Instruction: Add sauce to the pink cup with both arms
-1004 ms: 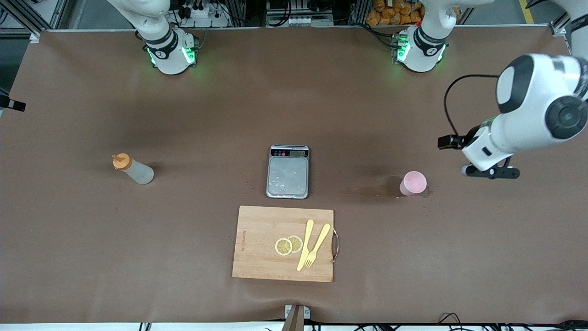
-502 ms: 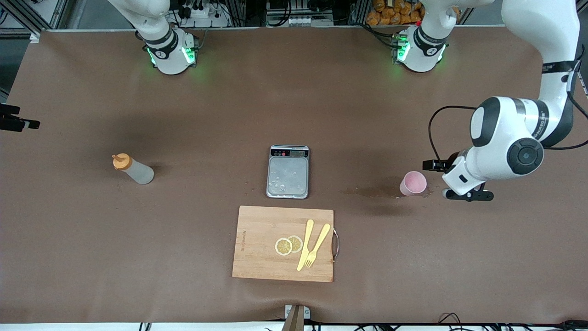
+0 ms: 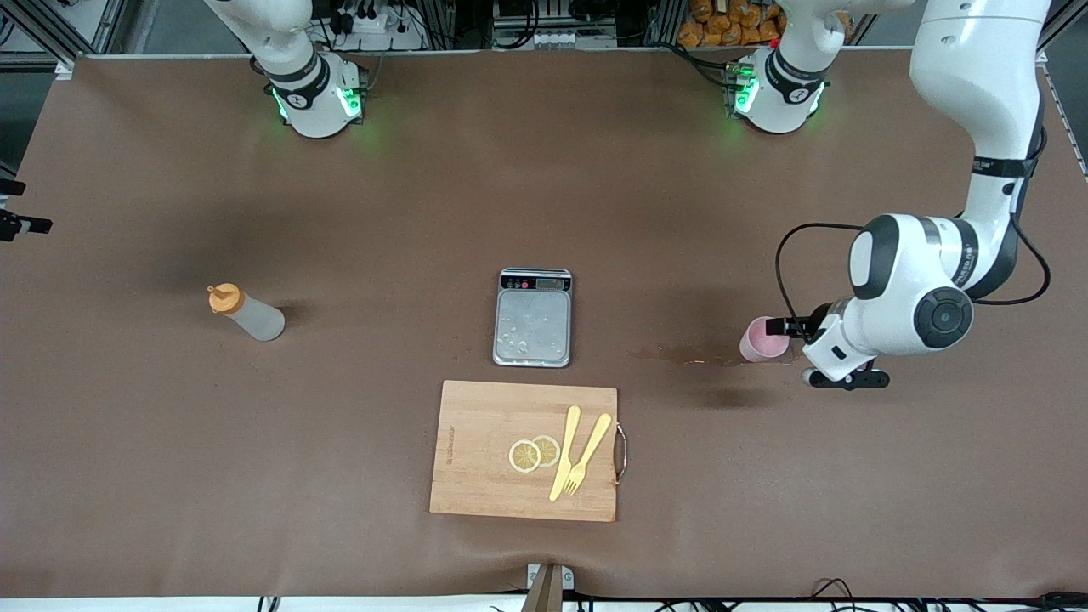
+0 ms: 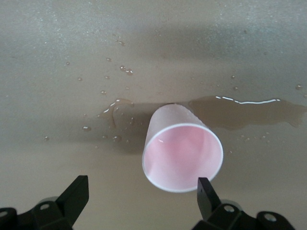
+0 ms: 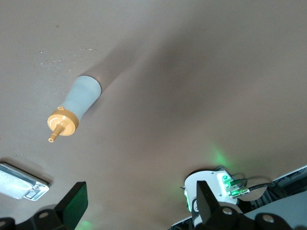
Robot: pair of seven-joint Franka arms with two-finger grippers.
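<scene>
The pink cup needs to go on the steel scale for the sauce, so my left gripper will grab it by its rim next.
The pink cup stands upright and empty near the left arm's end of the table. In the left wrist view the cup is just ahead of my open left gripper, with one fingertip by its rim; nothing is held. In the front view the left gripper hangs low beside the cup. The sauce bottle, greyish-white with an orange cap, stands toward the right arm's end. My right gripper is open and empty, high above the sauce bottle. Only a black part of it shows in the front view.
A brown wet stain spreads from the cup toward the steel scale at the table's middle. A wooden cutting board with lemon slices, a yellow knife and a fork lies nearer the camera than the scale.
My left arm has swung down and in toward the pink cup, bringing its gripper right beside it. The right gripper's black part has shifted slightly at the view's edge.
</scene>
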